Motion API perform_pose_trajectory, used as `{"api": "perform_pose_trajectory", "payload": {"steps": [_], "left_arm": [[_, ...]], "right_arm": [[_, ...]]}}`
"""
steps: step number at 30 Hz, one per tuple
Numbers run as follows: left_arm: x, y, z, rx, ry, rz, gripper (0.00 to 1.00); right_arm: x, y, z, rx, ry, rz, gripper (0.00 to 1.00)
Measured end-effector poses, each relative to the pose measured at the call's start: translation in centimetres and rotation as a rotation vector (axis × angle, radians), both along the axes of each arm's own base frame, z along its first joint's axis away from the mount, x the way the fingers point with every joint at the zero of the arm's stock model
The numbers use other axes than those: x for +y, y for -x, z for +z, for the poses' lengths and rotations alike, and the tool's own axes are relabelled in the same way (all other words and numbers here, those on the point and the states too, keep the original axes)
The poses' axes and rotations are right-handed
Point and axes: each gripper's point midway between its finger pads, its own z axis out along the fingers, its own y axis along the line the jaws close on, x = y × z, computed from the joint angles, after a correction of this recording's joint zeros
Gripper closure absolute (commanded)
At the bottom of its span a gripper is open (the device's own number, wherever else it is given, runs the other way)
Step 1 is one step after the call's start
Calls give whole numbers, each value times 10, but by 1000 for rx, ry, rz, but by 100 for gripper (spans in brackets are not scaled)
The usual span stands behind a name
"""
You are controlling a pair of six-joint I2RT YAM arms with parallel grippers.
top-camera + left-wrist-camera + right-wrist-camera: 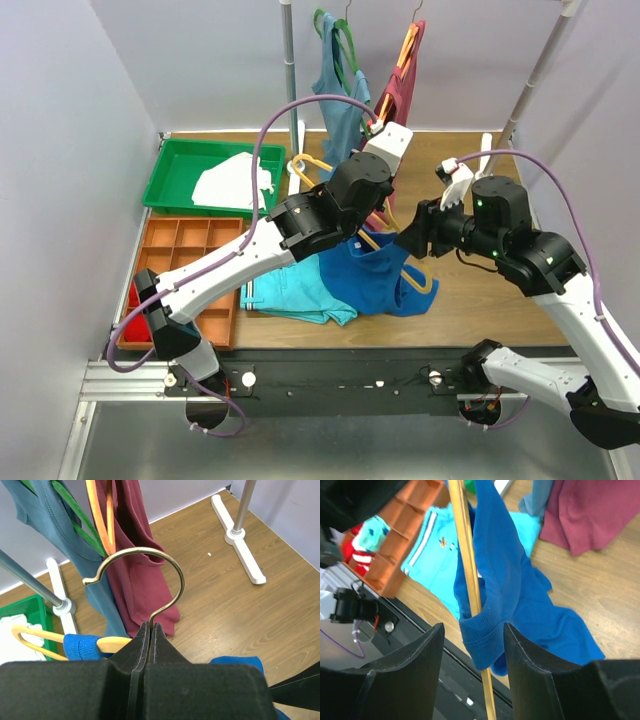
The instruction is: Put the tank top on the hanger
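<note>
I need to pick up the blue strap (pixel 398 261) (pixel 482 639) together with the hanger's arm next, using my right gripper and keeping the metal hook free, to hang the tank top.
The royal blue tank top (pixel 372 278) hangs partly on the light-orange hanger (pixel 308 165), its lower part pooled on the table. My left gripper (pixel 150 628) is shut on the neck of the hanger's metal hook (pixel 145 572). One blue strap (pixel 82 646) wraps the hanger's arm (pixel 114 642) to the left of the jaws. My right gripper (pixel 472 635) is open, its fingers on either side of the other strap (pixel 487 630) and the hanger's arm (pixel 467 565). In the top view the right gripper (pixel 412 240) sits at the top's right shoulder.
A grey-blue top (pixel 335 90) on a green hanger and a maroon top (pixel 400 90) hang on the rack behind. A folded turquoise garment (pixel 295 290) lies left of the blue top. A green tray (pixel 175 175) and an orange organizer (pixel 185 250) stand at the left. Rack feet (pixel 242 555) rest on the table.
</note>
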Motion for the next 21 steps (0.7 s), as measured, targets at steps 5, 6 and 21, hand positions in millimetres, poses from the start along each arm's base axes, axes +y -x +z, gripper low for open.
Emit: {"api": "perform_pose_trajectory", "payload": {"steps": [5,6,21], "left_arm": [[-4,0,-4,13,5,-4,100],[-4,-1,-4,14,7,-3,100],[-10,-2,-4,33,52,-14,62]], "right_arm": [[-1,2,-27,53,40,3,46],[-1,2,-31,63,46,3,47],[-5,8,-39,60,47,-2,99]]}}
